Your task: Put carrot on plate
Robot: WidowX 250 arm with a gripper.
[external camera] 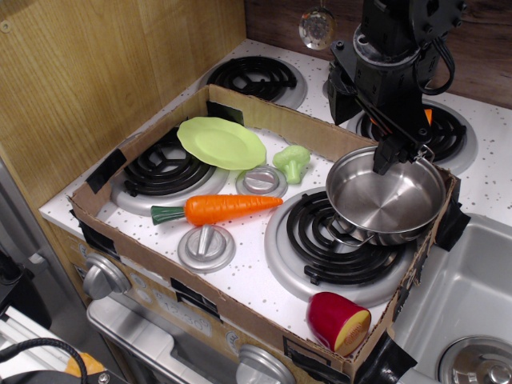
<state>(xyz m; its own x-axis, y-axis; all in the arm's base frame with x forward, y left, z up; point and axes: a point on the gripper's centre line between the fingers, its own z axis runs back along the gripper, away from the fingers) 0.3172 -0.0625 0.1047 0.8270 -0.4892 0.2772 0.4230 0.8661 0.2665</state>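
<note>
The gripper grabs the long carrot by its thick orange body (222, 209) next, to put the carrot on the lime-green plate (222, 142).
The long orange carrot (228, 208) with a dark green stem end lies flat on the white stove top, between the two front burners, stem pointing left. The light lime-green plate (222, 142) rests tilted on the front left burner, just behind the carrot and empty. My gripper (398, 152) hangs at the right, over the far rim of the steel pot, well away from the carrot and plate. Its black fingers stand apart and hold nothing.
A shiny steel pot (388, 196) sits on the right burner. A green toy vegetable (292, 162) lies beside the plate. Grey knobs (206, 246) flank the carrot. A red and yellow toy (338, 322) lies at the front right. A cardboard wall (264, 112) rings the stove; a sink (472, 296) is to the right.
</note>
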